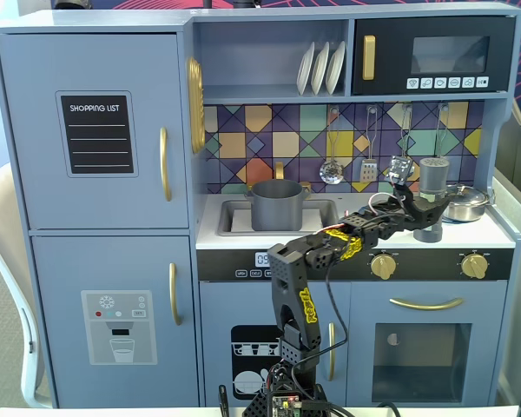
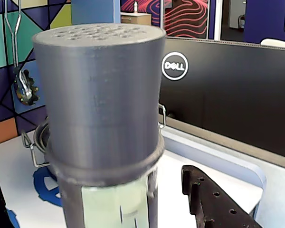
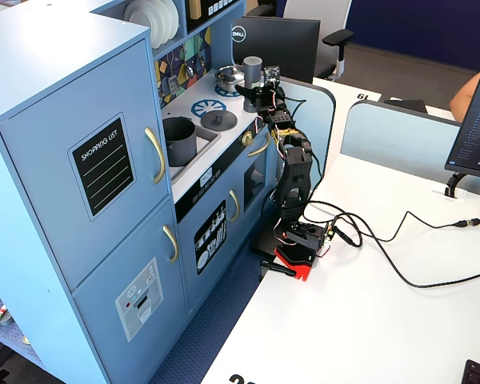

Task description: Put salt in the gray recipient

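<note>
My gripper picks up the salt shaker by its cylindrical body (image 1: 430, 224) next, to put salt in the gray pot (image 1: 276, 208).
The salt shaker (image 2: 102, 95) is a grey cylinder with a perforated top and a pale label. It stands upright on the toy stove at the right of the counter (image 1: 433, 174), and it also shows in the other fixed view (image 3: 253, 70). My gripper (image 2: 90, 190) is open, with one jaw on each side of the shaker's lower body. A gap shows between the right finger (image 2: 209, 199) and the shaker. The gripper shows from the front (image 1: 419, 196) and from the side (image 3: 258, 88). The grey pot (image 1: 276, 204) sits in the sink, to the left of the arm (image 3: 180, 140).
A small steel pot with wire handles (image 2: 38, 142) stands just behind the shaker (image 1: 465, 203). A dark round lid (image 1: 428, 233) lies on the front burner. Utensils hang on the tiled back wall (image 1: 332, 165). A Dell monitor (image 2: 218, 95) stands past the counter's right edge.
</note>
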Controlling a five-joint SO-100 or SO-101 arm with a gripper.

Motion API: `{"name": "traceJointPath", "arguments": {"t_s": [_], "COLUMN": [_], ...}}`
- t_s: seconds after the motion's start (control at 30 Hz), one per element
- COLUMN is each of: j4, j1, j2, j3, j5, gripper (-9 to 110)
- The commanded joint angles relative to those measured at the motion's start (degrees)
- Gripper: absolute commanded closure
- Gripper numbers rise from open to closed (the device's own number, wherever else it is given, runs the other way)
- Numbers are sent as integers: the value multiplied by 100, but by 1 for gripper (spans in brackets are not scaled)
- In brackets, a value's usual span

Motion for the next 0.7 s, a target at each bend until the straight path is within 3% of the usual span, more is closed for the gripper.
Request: {"name": "traceJointPath", "arguments": {"t_s": [0.0, 0.53, 0.6, 0.67], "j4": [-26, 149, 158, 255], "j1": [-105, -220, -237, -290], "j2": [-422, -1503, -1512, -1512], "j3": [-967, -2188, -2197, -2206], "j5": [-114, -167, -202, -352], "gripper": [48, 52, 59, 84]}}
